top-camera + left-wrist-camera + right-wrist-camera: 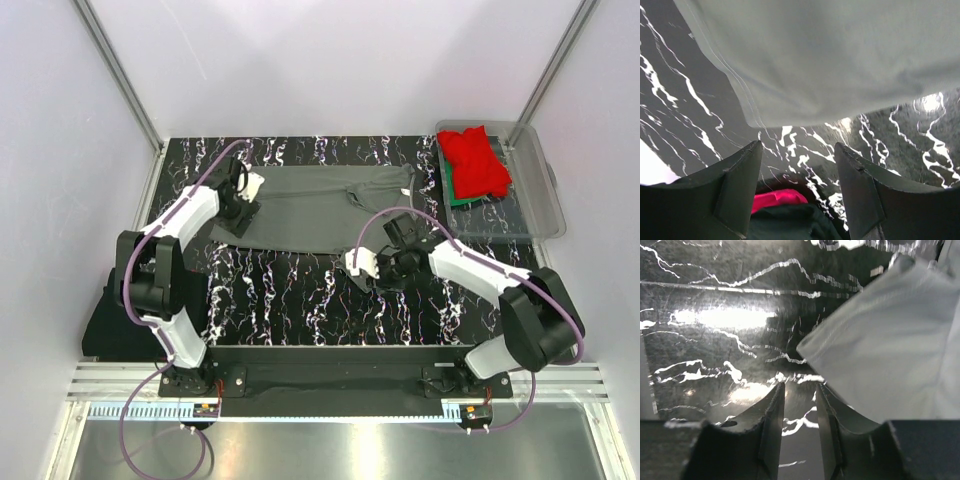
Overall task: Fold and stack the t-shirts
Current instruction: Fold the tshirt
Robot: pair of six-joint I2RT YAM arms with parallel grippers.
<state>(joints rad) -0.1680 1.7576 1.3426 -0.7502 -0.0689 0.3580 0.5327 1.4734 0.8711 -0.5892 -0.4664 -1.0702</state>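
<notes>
My right gripper picks up the dark grey t-shirt's near corner [364, 287] [806, 348] next, to fold the t-shirt's near side over toward its far edge.
A dark grey t-shirt [320, 208] lies spread flat on the black marbled table [300, 300]. My left gripper [238, 215] is at its left edge. In the left wrist view the grey t-shirt [840, 55] fills the top, and my left gripper [797, 150] stands open just short of its hem, with table and some red and dark cloth showing between the fingers. My right gripper [368, 272] is by the shirt's near right corner. The right wrist view shows that corner [890, 350] just beyond my right gripper [800, 387], which is open by a narrow gap and holds nothing. A red t-shirt [476, 160] lies on a green one [455, 190].
The red and green shirts sit in a clear plastic tub [535, 215] at the table's far right. A black cloth [108, 322] hangs off the table's left side by the left arm. White walls and metal posts close in the back and sides.
</notes>
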